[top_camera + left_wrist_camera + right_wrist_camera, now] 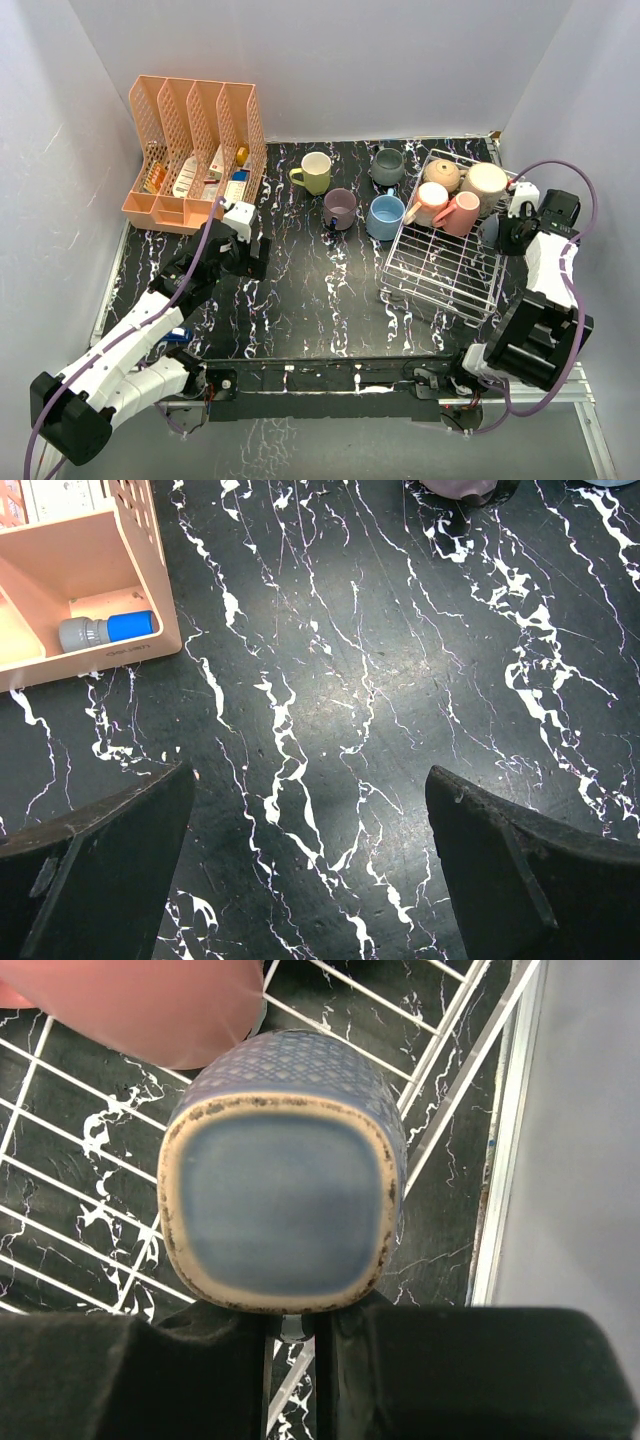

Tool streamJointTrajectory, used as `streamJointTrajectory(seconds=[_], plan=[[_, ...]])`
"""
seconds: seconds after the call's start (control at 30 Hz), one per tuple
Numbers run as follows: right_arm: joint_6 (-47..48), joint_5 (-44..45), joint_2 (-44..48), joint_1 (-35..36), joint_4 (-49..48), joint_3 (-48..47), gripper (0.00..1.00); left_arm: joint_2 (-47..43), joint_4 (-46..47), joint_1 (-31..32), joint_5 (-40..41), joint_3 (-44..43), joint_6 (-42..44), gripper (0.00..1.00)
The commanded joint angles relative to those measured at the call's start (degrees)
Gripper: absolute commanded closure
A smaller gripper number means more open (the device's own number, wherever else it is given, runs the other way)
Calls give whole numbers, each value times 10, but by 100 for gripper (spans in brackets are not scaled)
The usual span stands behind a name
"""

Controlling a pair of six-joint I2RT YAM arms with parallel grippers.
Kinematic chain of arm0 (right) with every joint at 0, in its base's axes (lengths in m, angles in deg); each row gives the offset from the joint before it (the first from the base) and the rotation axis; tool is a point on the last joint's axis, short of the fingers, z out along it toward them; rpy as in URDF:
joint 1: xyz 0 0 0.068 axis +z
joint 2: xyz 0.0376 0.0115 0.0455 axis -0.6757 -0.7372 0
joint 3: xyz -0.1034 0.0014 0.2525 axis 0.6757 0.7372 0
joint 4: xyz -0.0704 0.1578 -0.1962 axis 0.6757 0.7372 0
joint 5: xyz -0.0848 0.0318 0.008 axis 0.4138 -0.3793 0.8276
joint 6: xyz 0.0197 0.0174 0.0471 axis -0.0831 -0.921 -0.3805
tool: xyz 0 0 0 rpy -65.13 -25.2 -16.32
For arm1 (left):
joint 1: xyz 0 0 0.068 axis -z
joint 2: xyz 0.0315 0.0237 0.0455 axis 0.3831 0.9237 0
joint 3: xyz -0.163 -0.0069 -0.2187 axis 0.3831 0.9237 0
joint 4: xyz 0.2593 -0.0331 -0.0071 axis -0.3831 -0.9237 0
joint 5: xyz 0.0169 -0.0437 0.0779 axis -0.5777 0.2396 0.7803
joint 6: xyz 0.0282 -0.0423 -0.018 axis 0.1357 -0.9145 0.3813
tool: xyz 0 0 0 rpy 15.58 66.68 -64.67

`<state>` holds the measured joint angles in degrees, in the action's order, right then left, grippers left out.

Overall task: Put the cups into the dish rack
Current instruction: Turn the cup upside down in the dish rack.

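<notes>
The blue textured cup is above the wires and partly over the rack's edge, so the right gripper needs to keep holding it and move about 5 cm outward and about 4 cm down before letting go; the cup would fall if the gripper opened now.
The wire dish rack (440,270) stands at the right and holds a tan cup (441,173), a white cup (486,183) and two pink cups (428,200) (460,212). On the table to its left stand a yellow-green cup (313,172), a grey cup (387,166), a mauve cup (340,208) and a light blue cup (385,216). My right gripper (503,236) (298,1310) is shut on the handle of a blue textured cup (280,1205) over the rack's right side (430,1050), next to a pink cup (150,1010). My left gripper (258,255) (310,860) is open and empty above bare table.
A peach slotted organizer (190,150) (90,590) with small items stands at the back left, close to my left gripper. The mauve cup's edge shows at the top of the left wrist view (465,490). The right wall lies just beyond the rack.
</notes>
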<state>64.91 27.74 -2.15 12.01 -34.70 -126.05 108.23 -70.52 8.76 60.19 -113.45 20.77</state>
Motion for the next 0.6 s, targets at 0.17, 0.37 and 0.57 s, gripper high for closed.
streamJointTrajectory(seconds=[0.17,0.37,0.57], plan=[[-56,-8,-26,-1,-98,-29,92,-7,8,-3,7,6,7,3],[-81,-4,-59,3,-111,-46,92,-9,8,-2,9,7,8,3],[-109,25,-79,18,-142,-55,92,-10,9,-3,8,8,9,3]])
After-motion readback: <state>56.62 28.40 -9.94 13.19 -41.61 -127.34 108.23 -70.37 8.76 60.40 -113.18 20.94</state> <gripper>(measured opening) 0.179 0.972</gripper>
